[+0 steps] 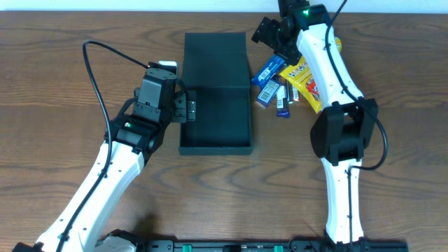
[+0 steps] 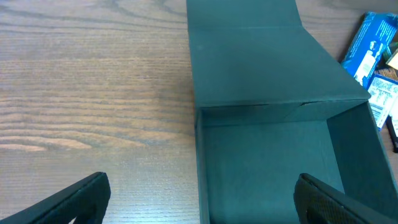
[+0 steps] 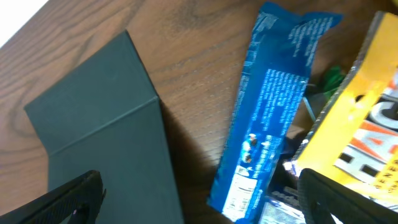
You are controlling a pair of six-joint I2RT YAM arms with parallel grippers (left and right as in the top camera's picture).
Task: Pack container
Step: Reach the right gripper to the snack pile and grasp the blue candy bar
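Note:
I should next grab the long blue packet (image 1: pixel 268 71) (image 3: pixel 273 118) across its narrow width near its middle with my right gripper, to lay it flat inside the container.
The container (image 1: pixel 215 119) is a matte dark green square box in the middle of the table, open, with its flap lid (image 1: pixel 215 59) lying flat on the far side. It looks empty. My left gripper (image 1: pixel 190 108) is open and straddles the box's left wall (image 2: pixel 200 168), one finger outside and one inside. My right gripper (image 1: pixel 270 33) is open and empty above the far end of the snack pile. A long blue packet (image 3: pixel 273 118) lies under it, between its fingers (image 3: pixel 200 208), which are not touching it. The lid also shows in the right wrist view (image 3: pixel 106 130).
To the right of the box lie the blue packet (image 1: pixel 269 70), a large yellow packet (image 1: pixel 309 80), a second blue packet (image 1: pixel 265 94) and small dark bars (image 1: pixel 281 103). The yellow packet (image 3: pixel 364 118) is by the right finger. Bare wood table (image 2: pixel 93 93) lies left of the box.

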